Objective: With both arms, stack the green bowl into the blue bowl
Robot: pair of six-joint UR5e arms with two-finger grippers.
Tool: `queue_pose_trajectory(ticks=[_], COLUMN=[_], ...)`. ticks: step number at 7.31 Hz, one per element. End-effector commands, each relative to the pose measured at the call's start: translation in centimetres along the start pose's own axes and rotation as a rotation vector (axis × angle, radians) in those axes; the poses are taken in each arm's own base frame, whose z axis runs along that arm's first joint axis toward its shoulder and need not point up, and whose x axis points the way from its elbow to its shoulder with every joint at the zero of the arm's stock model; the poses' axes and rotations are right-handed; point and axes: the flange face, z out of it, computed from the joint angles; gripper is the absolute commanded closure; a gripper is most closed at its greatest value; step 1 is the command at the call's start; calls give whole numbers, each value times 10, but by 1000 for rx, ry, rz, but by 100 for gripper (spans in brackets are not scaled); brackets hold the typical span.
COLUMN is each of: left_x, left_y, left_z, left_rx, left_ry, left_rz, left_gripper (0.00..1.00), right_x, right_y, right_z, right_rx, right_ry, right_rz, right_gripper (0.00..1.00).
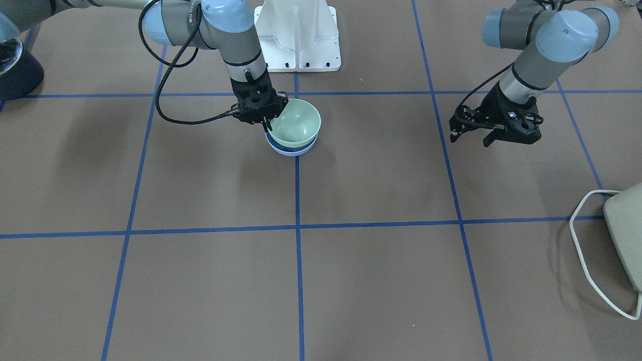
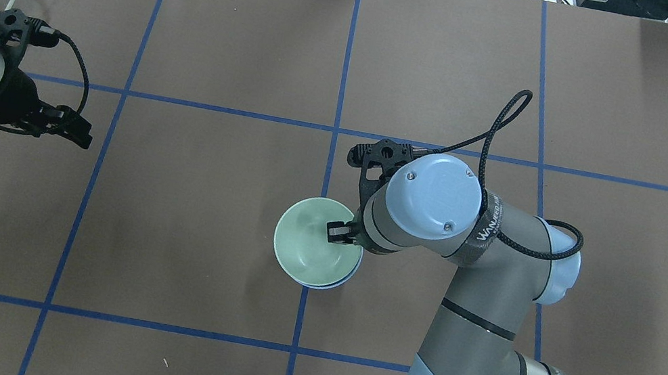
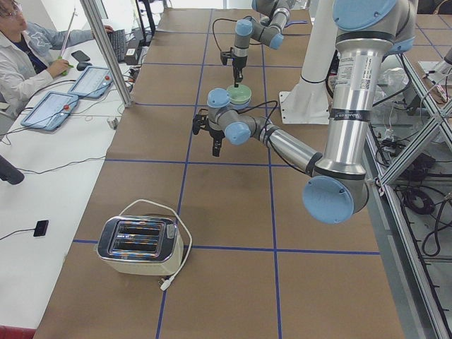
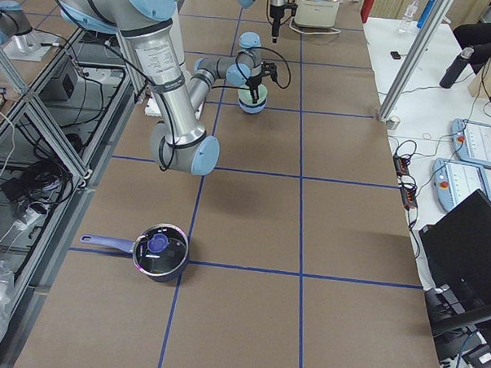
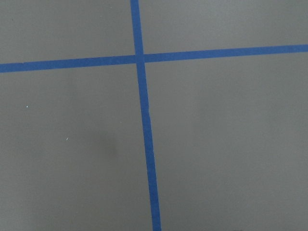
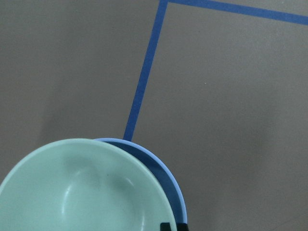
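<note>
The green bowl's bottom lies in the blue bowl's rim and would settle inside, so it is time for my right gripper to open.
The green bowl [image 1: 300, 122] sits tilted inside the blue bowl [image 1: 291, 150] near the table's middle, on a blue tape line. Only a rim sliver of the blue bowl shows under it in the overhead view [image 2: 336, 286]. My right gripper [image 1: 269, 122] is shut on the green bowl's rim, one finger inside the bowl [image 2: 336, 232]. The right wrist view shows the green bowl [image 6: 82, 192] off-centre in the blue bowl [image 6: 176, 192]. My left gripper [image 1: 470, 139] hangs open and empty above bare table, well off to the side [image 2: 79, 132].
A white pedestal [image 1: 298, 35] stands just behind the bowls. A toaster [image 3: 138, 244] with a white cable [image 1: 582, 240] sits at the table's left end. A dark saucepan with a lid [image 4: 159, 252] sits at the right end. Operators' desks line one long side of the table.
</note>
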Motion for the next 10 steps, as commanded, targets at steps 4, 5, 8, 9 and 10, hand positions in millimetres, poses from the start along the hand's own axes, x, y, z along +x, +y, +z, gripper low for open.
queue_pose_trajectory(ticks=[4, 5, 8, 9, 10], left_x=[1, 1, 0, 0, 0], left_y=[-1, -1, -1, -1, -1], left_z=[0, 0, 1, 1, 1], left_rx=[1, 1, 2, 1, 2], left_ry=[2, 2, 0, -1, 0], left_rz=[1, 1, 1, 0, 1], left_gripper=[11, 11, 11, 11, 11], right_x=[-2, -2, 1, 1, 1], right_y=[-2, -2, -2, -1, -1], right_z=[0, 0, 1, 2, 2], right_rx=[13, 13, 24, 23, 23], right_ry=[6, 6, 14, 15, 15], right_rz=[-2, -2, -4, -4, -4], right_gripper=[99, 61, 1, 1, 1])
